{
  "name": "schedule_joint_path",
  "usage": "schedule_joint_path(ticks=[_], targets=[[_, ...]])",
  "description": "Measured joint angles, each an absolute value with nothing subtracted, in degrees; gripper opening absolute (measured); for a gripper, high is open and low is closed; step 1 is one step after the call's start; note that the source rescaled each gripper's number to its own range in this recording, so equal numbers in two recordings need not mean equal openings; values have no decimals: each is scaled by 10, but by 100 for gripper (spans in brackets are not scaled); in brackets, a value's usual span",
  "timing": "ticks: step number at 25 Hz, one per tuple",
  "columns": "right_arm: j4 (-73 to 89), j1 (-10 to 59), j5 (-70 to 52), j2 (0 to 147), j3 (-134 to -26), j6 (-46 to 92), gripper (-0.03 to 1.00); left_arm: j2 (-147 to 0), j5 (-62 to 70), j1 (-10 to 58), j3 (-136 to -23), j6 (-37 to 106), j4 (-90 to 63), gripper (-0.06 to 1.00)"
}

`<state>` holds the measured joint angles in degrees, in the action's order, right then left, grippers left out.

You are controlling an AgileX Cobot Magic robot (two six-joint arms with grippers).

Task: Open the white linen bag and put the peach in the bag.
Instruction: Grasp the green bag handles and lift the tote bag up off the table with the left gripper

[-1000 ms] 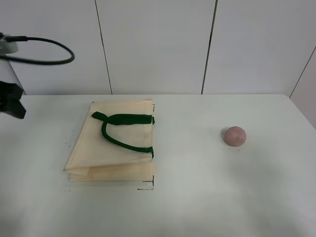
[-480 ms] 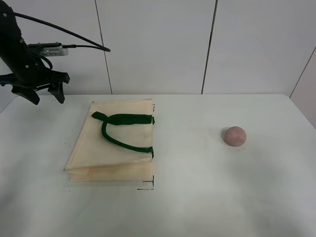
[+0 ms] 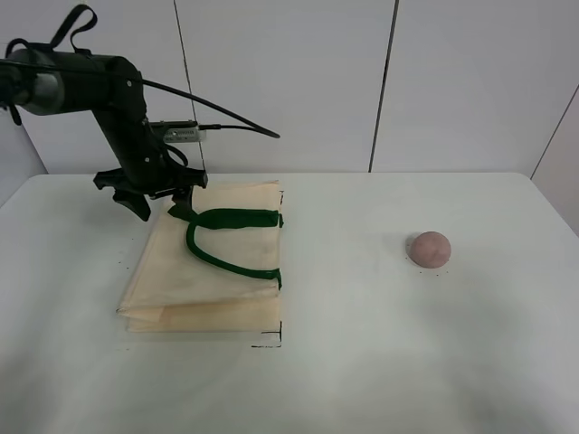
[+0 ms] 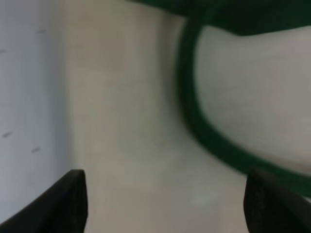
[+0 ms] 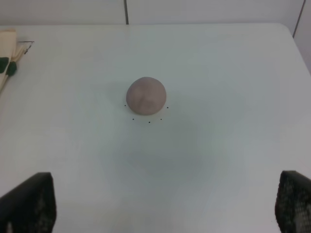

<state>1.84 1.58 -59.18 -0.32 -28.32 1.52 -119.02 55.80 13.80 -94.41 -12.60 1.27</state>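
The white linen bag needs to be opened for the peach (image 3: 429,249). My left gripper will grab the bag's green strap handle next.
The white linen bag (image 3: 213,267) lies flat and folded on the left half of the table, with its dark green strap handles (image 3: 222,237) looped on top. My left gripper (image 3: 163,208) hovers open just above the bag's far left corner, next to the strap end. The left wrist view shows the cream fabric (image 4: 126,121) and a green strap (image 4: 194,116) close below the gripper's spread fingertips (image 4: 70,199). The peach (image 3: 429,249) sits alone on the right of the table. The right wrist view has the peach (image 5: 146,95) ahead of the open, empty right gripper (image 5: 160,204). The right gripper is out of the exterior view.
The white table (image 3: 380,362) ends at a white panelled wall (image 3: 289,81) behind. The left arm's black cable (image 3: 235,122) arcs over the bag's far edge. Small black marks (image 3: 270,342) lie by the bag's near right corner. The bag's edge (image 5: 7,53) shows in the right wrist view.
My left arm has swung in from the far left edge of the view towards the right and now hangs over the bag's far left corner. The bag and peach have not moved.
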Motion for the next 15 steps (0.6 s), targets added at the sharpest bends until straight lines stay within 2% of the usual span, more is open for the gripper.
schedule_joint_path(ticks=[15], targets=[[18,16,-592,-3,-283,15,100,-1302,473,149,-973,-147,-5,100]])
